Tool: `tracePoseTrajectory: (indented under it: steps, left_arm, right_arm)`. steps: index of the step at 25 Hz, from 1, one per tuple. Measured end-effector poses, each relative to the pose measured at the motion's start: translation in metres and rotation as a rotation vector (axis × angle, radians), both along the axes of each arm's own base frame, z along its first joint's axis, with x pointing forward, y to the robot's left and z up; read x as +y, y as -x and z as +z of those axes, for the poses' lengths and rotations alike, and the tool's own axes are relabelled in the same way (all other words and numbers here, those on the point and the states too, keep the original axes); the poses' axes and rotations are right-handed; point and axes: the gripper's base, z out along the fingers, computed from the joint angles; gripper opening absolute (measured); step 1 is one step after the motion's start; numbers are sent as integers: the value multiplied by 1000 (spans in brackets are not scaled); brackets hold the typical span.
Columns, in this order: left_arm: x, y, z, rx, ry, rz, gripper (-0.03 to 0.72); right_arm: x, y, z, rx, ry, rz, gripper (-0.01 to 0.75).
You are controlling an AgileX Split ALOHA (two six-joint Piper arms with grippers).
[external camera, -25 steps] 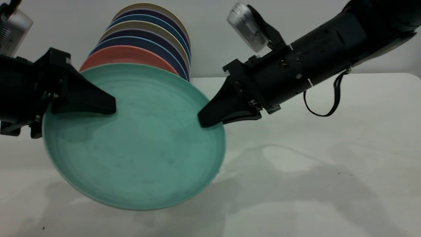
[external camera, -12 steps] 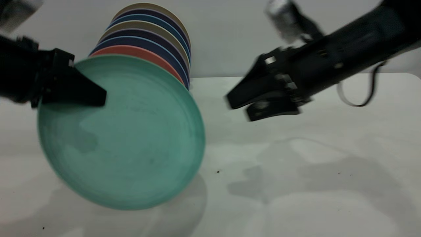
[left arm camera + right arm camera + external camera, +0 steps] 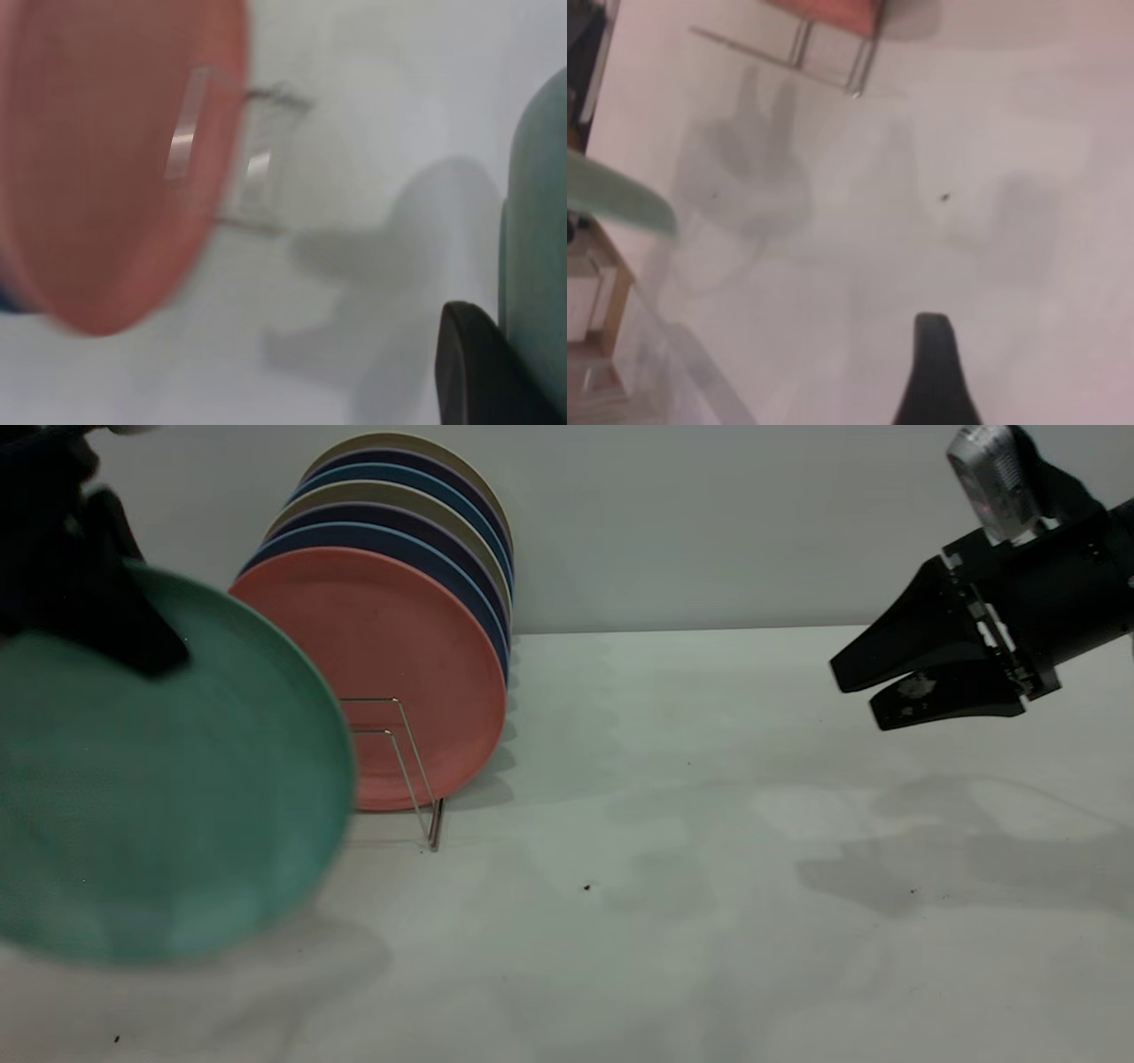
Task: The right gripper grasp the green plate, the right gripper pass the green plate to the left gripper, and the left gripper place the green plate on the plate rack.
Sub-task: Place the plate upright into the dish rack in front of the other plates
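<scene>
My left gripper holds the green plate [image 3: 151, 797] and should move it about 11 cm across, toward the rack, and lower it about 2 cm before letting go. The plate is still hanging in front of the rack's front wire loops.
The green plate [image 3: 151, 797] hangs tilted above the table at the far left, in front of and left of the plate rack [image 3: 403, 757]. My left gripper [image 3: 159, 655] is shut on its upper rim. The left wrist view shows one black finger [image 3: 478, 372] against the plate [image 3: 536, 239], with the rack's wire loops [image 3: 257, 173] beyond. My right gripper [image 3: 858, 698] is open and empty, high at the far right and well away from the plate. The right wrist view shows the plate's edge [image 3: 616, 199] and the rack's foot [image 3: 828, 53].
A salmon-pink plate [image 3: 381, 673] stands at the front of the rack, with several dark blue and beige plates [image 3: 416, 514] behind it. The rack's front wire loops stand bare before the pink plate. A wall runs behind the white table [image 3: 709, 868].
The right gripper let go of the plate and drew back to the right. The left gripper swung the plate to the left, uncovering the pink plate and the rack's front loops.
</scene>
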Motion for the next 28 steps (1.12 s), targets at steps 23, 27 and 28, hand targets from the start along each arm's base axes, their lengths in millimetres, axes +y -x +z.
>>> tracePoseTrajectory:
  steps: [23,27,28]
  left_arm:
    - [-38,-52,44,-384,-59,-348,105]
    - [-37,-57,42,-404,-69,-327,105]
    - [-37,-57,41,-404,-70,-326,105]
  right_arm:
    - [-3,-1,-2,-8,32,-13,575]
    - [-4,0,-3,2,46,-3,575]
    - [-4,0,-4,5,49,0,575]
